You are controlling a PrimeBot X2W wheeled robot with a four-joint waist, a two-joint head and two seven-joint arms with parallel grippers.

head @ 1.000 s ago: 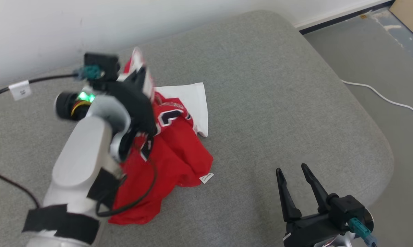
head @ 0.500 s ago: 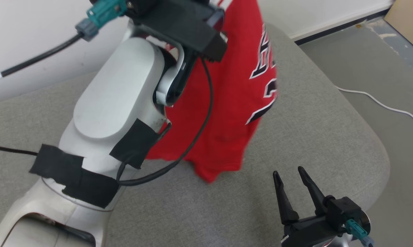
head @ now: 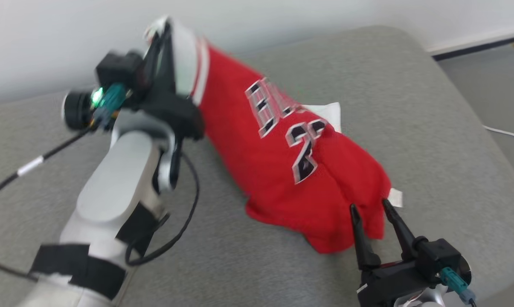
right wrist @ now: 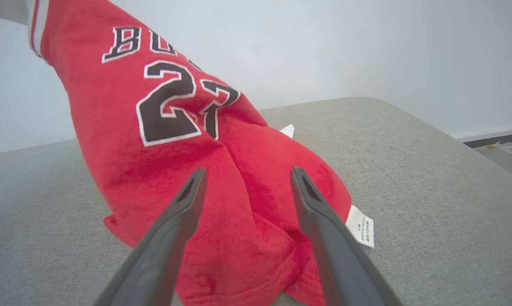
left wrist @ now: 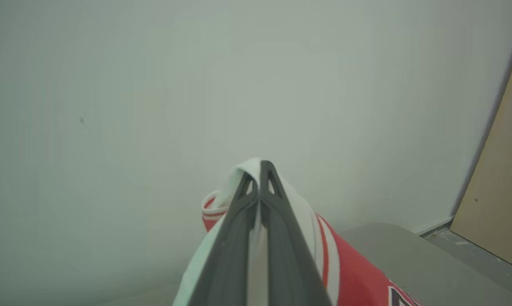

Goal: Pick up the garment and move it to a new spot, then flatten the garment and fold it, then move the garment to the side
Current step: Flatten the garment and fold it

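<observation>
My right gripper grabs the jersey by its folded red hem (head: 368, 230) next, bunched up on the table while the sloping body (head: 265, 169) hangs slack.
The garment (head: 282, 170) is a red jersey with black numbers and white trim. My left gripper (head: 161, 38) is shut on its white edge and holds that end raised at the back left, so the cloth slopes down to the grey table (head: 410, 106). In the left wrist view the shut fingertips (left wrist: 262, 168) pinch the white trim of the garment (left wrist: 353, 276). My right gripper (head: 369, 204) stands open at the garment's lower end, which rests on the table. In the right wrist view the gripper (right wrist: 248, 172) has the red garment (right wrist: 162, 127) just beyond its spread fingers, not gripped.
A white wall (head: 282, 17) runs behind the table. The floor at the right carries a white cable (head: 506, 134). A wooden board (left wrist: 502, 191) leans by the wall. The table's rounded edge drops off at the right. A white label (right wrist: 361, 231) sticks out of the hem.
The left gripper lifted the garment off its heap, swung it high, then brought it down, so the lower end now lies by the right gripper. The head camera shifted. The right gripper stayed open.
</observation>
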